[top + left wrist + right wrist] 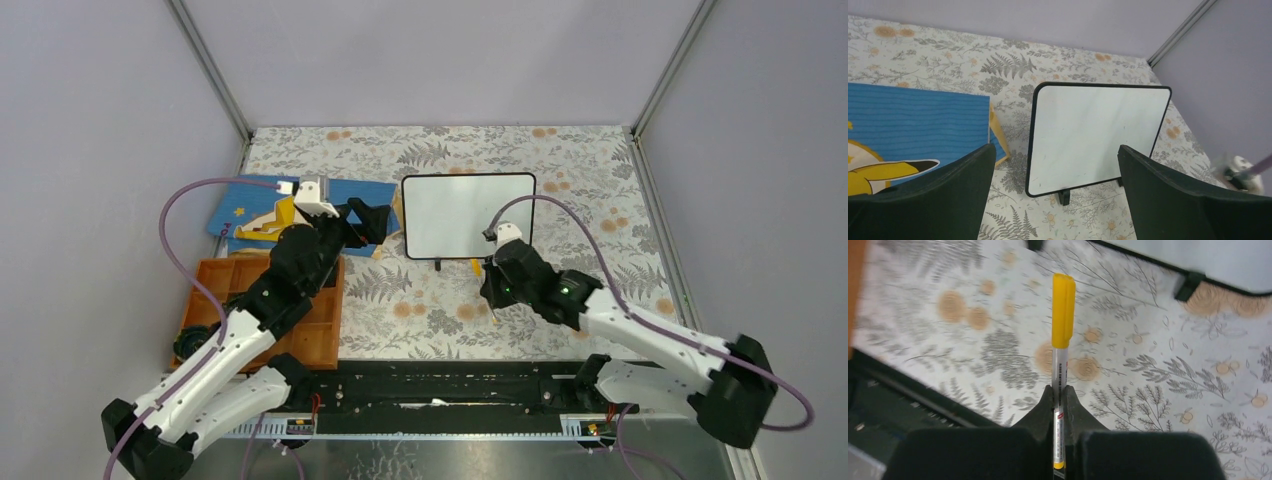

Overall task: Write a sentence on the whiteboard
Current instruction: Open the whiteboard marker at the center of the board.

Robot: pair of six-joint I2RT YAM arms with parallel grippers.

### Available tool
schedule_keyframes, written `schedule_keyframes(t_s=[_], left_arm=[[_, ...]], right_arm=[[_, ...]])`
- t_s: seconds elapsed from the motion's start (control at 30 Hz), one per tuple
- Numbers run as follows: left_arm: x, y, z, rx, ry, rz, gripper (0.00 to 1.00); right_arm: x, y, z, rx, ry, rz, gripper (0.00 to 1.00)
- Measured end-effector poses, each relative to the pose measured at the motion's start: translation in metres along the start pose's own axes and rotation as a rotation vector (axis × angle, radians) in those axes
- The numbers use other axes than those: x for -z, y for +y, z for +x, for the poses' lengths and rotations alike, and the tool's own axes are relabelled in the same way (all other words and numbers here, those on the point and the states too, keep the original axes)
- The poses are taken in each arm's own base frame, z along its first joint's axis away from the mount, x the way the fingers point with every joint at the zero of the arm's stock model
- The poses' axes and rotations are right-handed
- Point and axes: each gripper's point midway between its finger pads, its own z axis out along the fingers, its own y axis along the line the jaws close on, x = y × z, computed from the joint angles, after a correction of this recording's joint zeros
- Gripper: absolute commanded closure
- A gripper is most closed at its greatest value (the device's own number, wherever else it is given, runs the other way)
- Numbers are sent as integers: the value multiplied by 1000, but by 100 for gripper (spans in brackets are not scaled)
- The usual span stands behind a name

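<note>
I will next grab the marker's yellow cap [476, 267] with my left gripper to take it off for writing. The marker's body is left for my right gripper.
The whiteboard [468, 215] lies at the middle of the floral cloth, its face plain white with faint smudges. No sentence is in view on it. My right gripper [492, 290] is just in front of the board's lower right corner, shut on a marker [1063, 340] with a grey barrel and a yellow cap. In the right wrist view the fingers [1045, 410] pinch the barrel and the capped end points toward the board's foot [1188, 285]. My left gripper [365, 222] hovers open and holding nothing at the board's left edge, and its wrist view looks onto the whiteboard [1095, 137].
A blue book [260, 215] with a yellow cartoon figure lies left of the board, partly under the left arm. An orange compartment tray [310, 330] sits at the near left with a black round object [195, 343] in it. A black rail [440, 385] runs along the near edge.
</note>
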Motion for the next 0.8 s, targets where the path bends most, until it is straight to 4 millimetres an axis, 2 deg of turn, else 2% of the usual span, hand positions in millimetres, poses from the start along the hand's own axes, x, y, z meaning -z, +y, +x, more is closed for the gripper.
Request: schedule_keyframes(t_s=[0.17, 0.27, 0.33, 0.47, 0.57, 0.8], left_arm=[[15, -14, -12, 12, -74, 110, 1], [26, -33, -14, 16, -96, 244, 1], [33, -54, -13, 14, -87, 361, 1], [40, -87, -7, 47, -35, 541, 1], [39, -103, -3, 85, 23, 612, 1], [45, -133, -19, 182, 63, 737, 3]], right_arm=[[46, 32, -39, 57, -183, -220, 100], [72, 55, -63, 77, -316, -366, 100], [85, 70, -78, 88, -398, -453, 100], [98, 91, -95, 107, -511, -577, 100], [106, 101, -104, 118, -563, -632, 100], [128, 117, -120, 140, -660, -729, 100]])
